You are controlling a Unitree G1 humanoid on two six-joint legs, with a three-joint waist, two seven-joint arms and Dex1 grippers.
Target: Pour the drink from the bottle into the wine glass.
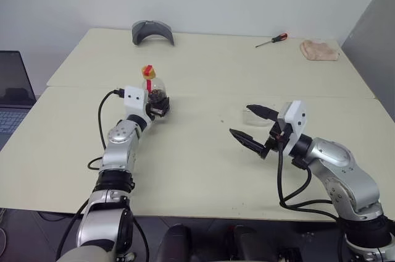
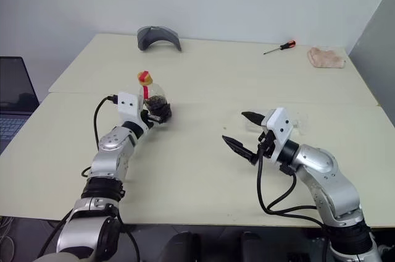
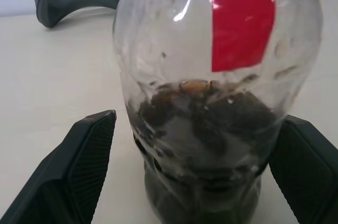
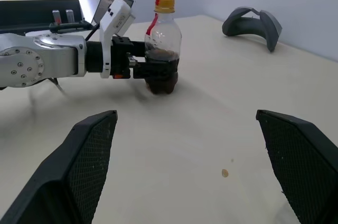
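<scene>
I should next use my left gripper to grab the narrower lower body of the bottle, where the dark drink is, because the bottle is wider up at its red label.
The bottle stands upright on the left part of the table, clear, with a yellow cap and a red label. The dark brown drink fills its lower part. My left gripper is open, one black finger on each side of the bottle's body, with a gap showing beside that finger. My right gripper is open and holds nothing, over the table to the right, pointing toward the bottle. A faint clear shape lies just behind it; I cannot tell whether it is the wine glass.
A grey curved object lies at the back of the table. A red-handled screwdriver and a crumpled cloth are at the back right. A laptop sits off the left edge. A seam joins two tabletops.
</scene>
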